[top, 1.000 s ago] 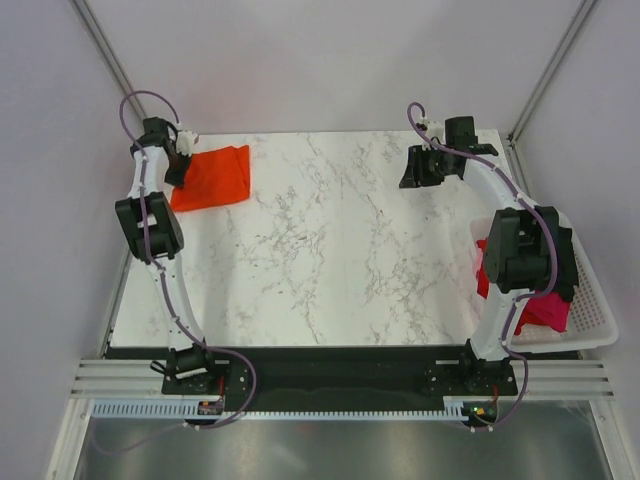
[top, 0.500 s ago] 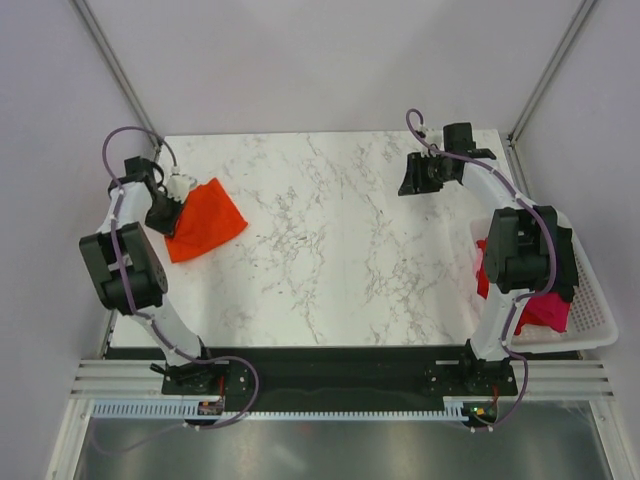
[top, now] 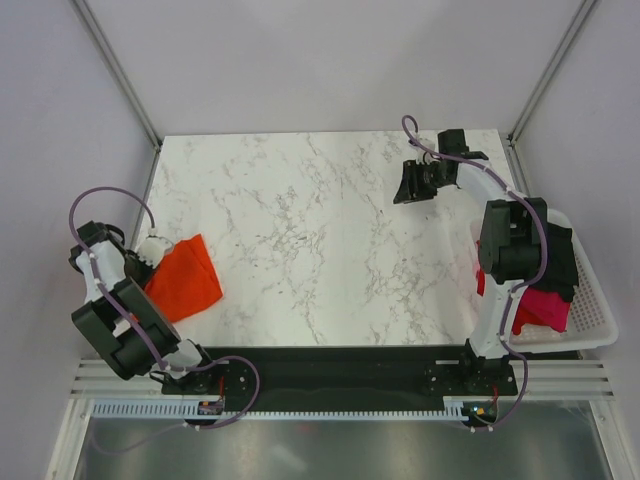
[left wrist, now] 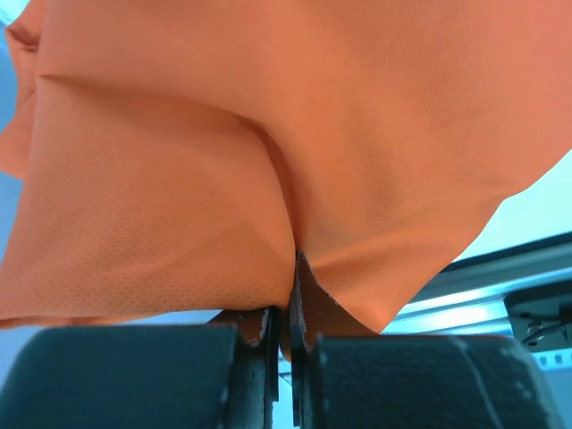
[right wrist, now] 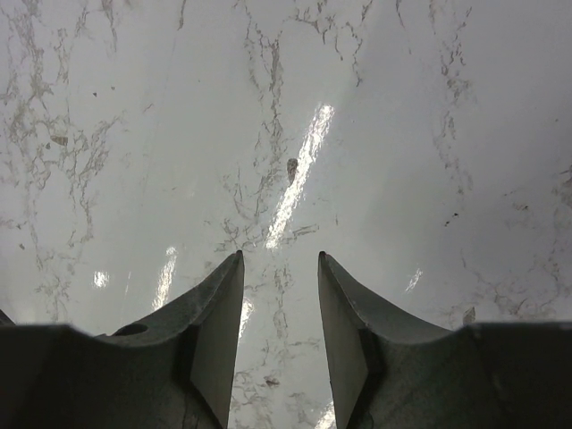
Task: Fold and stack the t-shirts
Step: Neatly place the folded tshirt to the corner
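My left gripper holds the t-shirt (top: 183, 282) and should move it about 7 cm to the left and about 2 cm outward before letting go, because the shirt's edge slants across the marble and would fall short of the table's corner if I opened now.
A folded bright orange-red t-shirt (top: 183, 282) hangs at the table's near left edge, held by my left gripper (top: 146, 262). In the left wrist view the orange cloth (left wrist: 268, 161) fills the frame and the jaws are pinched shut on a fold of it at my left gripper (left wrist: 288, 295). My right gripper (top: 412, 184) is open and empty above the bare marble at the far right; in the right wrist view it (right wrist: 280, 259) has only tabletop between its fingers. More shirts, red (top: 484, 275) and pink (top: 545, 308), lie in the basket.
A white mesh basket (top: 592, 310) stands at the table's right edge, partly behind the right arm. The marble table (top: 320, 240) has metal frame posts at its far corners and a rail along the near edge.
My left gripper has carried the orange-red shirt from the far left corner toward the near left edge of the table. The right gripper has barely moved.
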Robot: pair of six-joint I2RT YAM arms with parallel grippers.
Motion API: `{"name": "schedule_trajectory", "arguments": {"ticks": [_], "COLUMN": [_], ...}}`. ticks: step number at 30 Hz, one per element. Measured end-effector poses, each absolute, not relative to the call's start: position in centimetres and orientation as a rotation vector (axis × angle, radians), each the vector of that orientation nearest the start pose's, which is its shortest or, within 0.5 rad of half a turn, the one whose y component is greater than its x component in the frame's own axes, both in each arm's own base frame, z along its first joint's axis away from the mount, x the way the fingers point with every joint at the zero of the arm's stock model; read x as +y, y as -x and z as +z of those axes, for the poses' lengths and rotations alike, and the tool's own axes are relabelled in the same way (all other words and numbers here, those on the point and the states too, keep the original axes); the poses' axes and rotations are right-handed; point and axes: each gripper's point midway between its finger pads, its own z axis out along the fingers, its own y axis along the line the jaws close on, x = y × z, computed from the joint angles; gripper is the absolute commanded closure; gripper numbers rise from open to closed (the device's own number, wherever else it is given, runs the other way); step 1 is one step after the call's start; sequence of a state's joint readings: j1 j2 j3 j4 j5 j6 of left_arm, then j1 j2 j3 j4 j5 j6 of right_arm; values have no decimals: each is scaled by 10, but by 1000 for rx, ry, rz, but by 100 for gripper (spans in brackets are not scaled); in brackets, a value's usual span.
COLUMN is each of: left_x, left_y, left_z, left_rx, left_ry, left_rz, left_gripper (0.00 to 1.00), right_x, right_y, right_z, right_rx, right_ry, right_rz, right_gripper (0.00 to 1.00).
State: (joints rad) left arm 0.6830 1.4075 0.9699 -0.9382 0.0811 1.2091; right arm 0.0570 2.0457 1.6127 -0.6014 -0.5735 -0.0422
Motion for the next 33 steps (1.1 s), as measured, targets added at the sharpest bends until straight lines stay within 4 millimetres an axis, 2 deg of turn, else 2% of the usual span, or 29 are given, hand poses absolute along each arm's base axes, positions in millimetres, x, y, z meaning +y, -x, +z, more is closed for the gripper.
{"name": "schedule_trajectory", "arguments": {"ticks": [5, 9, 13, 17, 21, 26, 29, 31, 33], "left_x": [192, 207, 222, 237, 249, 254, 254, 256, 255], "left_y": [-179, -179, -179, -186, -193, -194, -195, -197, -202], "left_z": [73, 73, 66, 57, 61, 63, 64, 64, 69], "left_rx": [2851, 2854, 2887, 2917, 2915, 2914, 2911, 2903, 2889], "left_ry": [-820, -846, -877, -891, -886, -897, -897, -889, -832], "left_rz": [185, 260, 297, 315, 377, 410, 417, 429, 436], "left_gripper": [98, 98, 98, 98, 98, 98, 83, 58, 51], "right_x": [122, 122, 123, 124, 124, 124, 125, 125, 125], "right_y": [-461, -460, -459, -457, -454, -448, -445, -445, -445], "right_z": [89, 90, 90, 90, 87, 80, 78, 78, 79], "right_rx": [2498, 2491, 2490, 2490, 2496, 2518, 2523, 2522, 2518], "right_ry": [351, 378, 391, 400, 406, 400, 399, 400, 403], "right_rz": [760, 766, 777, 785, 789, 799, 808, 809, 814], "right_gripper": [55, 55, 55, 55, 56, 56, 56, 56, 55]}}
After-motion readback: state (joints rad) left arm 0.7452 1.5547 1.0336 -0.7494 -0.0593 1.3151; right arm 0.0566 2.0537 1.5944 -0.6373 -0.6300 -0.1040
